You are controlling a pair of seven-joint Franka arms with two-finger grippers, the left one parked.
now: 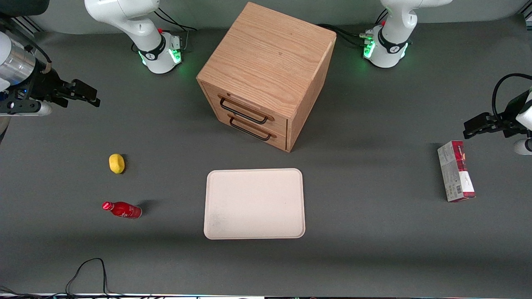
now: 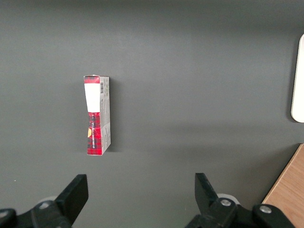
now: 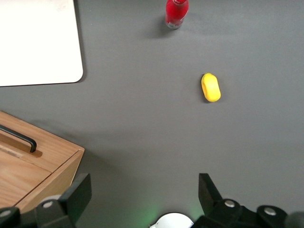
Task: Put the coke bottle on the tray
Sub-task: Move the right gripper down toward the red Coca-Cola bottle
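The coke bottle needs to go on the tray (image 1: 254,203), so my right gripper needs to grab the bottle next by its end with the cap (image 1: 109,206).
The coke bottle (image 1: 122,209) (image 3: 176,13), small and all red with a red cap, stands upright on the dark table toward the working arm's end. The cream-white tray (image 1: 254,203) (image 3: 38,42) sits flat near the table's middle, bare, nearer to the front camera than the cabinet. My right gripper (image 1: 85,93) (image 3: 142,190) hangs high above the table at the working arm's end, well apart from the bottle and farther from the front camera. Its fingers are spread wide and hold nothing.
A small yellow lump (image 1: 116,163) (image 3: 211,87) lies between my gripper and the bottle. A wooden two-drawer cabinet (image 1: 266,74) (image 3: 28,166) stands mid-table. A red-and-white carton (image 1: 456,170) (image 2: 97,115) lies toward the parked arm's end.
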